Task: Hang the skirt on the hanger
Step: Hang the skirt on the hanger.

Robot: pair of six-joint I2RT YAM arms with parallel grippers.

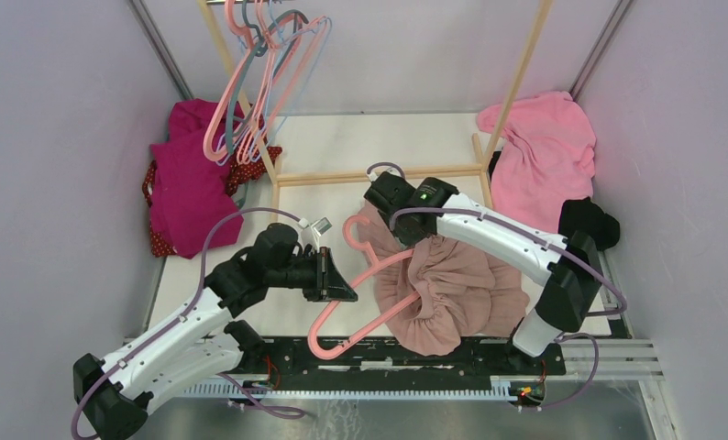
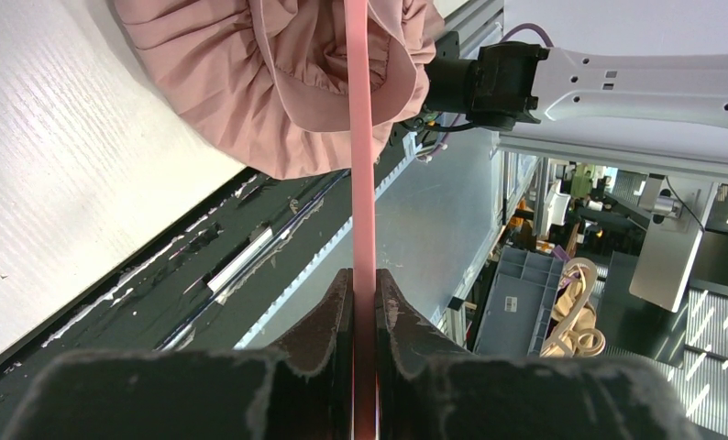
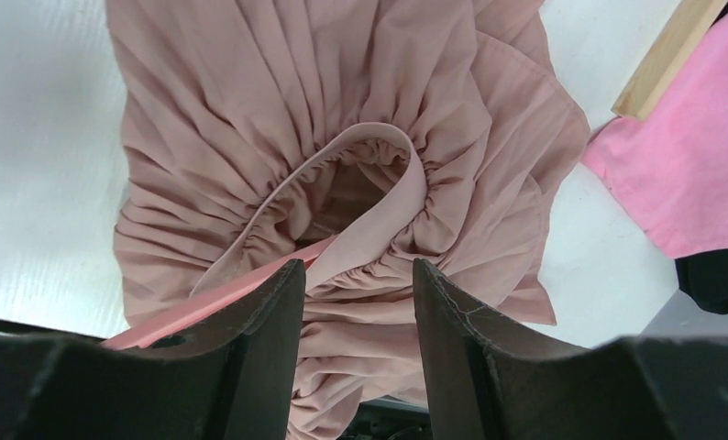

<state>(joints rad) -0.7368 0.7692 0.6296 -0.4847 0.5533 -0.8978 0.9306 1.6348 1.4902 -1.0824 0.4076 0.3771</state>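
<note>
My right gripper needs to pull the opening of the skirt over the hanger, so it should next take hold of the skirt by the far edge of its elastic waistband.
The dusty-pink skirt (image 1: 452, 284) lies bunched on the white table, in front of the right arm. A pink hanger (image 1: 360, 293) lies tilted at its left, and one arm of the hanger runs into the skirt's elastic waistband (image 3: 379, 183). My left gripper (image 1: 337, 280) is shut on the hanger's other arm (image 2: 363, 183), left of the skirt (image 2: 250, 82). My right gripper (image 1: 399, 227) hovers open over the far edge of the skirt. Gathered fabric shows between its fingers (image 3: 259, 339), and the hanger arm (image 3: 214, 302) passes by the left finger.
A wooden rack (image 1: 379, 174) at the back carries several pink and grey hangers (image 1: 269, 82). A magenta garment (image 1: 191, 183) lies at the back left. A pink garment (image 1: 544, 156) and a black one (image 1: 590, 225) lie at the right. A black rail (image 1: 388, 357) runs along the near edge.
</note>
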